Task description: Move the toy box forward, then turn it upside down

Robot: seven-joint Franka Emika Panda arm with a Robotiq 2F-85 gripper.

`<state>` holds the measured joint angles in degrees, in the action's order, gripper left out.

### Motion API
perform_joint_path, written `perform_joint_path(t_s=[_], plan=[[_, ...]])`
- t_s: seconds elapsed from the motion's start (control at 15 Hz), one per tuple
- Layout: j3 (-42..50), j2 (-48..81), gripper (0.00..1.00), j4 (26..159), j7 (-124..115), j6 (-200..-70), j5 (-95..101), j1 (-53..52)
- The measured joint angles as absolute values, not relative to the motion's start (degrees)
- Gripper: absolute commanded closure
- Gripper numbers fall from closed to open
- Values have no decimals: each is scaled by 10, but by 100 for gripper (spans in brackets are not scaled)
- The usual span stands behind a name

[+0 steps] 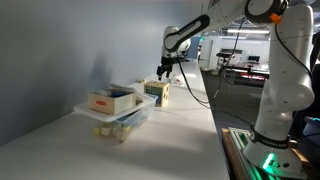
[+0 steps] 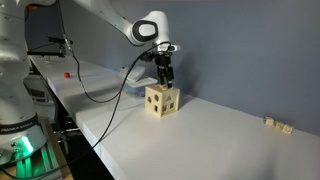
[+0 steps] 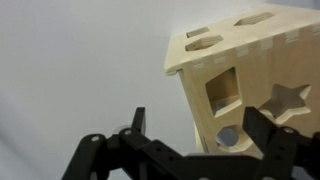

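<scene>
The toy box [image 2: 161,101] has a corner edge beside its cut-out hole, and my gripper will grab it there next, with one finger at the hole, to move it forward.
The toy box [image 2: 161,101] is a light-tan wooden cube with shaped cut-out holes, standing on the white table in both exterior views [image 1: 157,93]. My gripper [image 2: 165,73] hangs just above its top, also seen in an exterior view [image 1: 164,68]. In the wrist view the box [image 3: 250,60] fills the upper right, and my gripper [image 3: 200,125] has its fingers spread apart, with the right finger in front of the box's face. The jaws are open and hold nothing.
A clear plastic tub [image 1: 118,118] holding a light-tan box with a red label [image 1: 108,100] stands near the toy box. Small tan blocks [image 2: 275,124] lie on the table. A black cable [image 2: 110,95] hangs over the table's edge.
</scene>
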<state>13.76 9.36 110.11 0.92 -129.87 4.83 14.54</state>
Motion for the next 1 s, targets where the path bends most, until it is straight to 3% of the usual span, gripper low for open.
perform_joint_path(t_s=[1.0], plan=[[149, 99, 0, 1120, 21, -1308, 47, 153]])
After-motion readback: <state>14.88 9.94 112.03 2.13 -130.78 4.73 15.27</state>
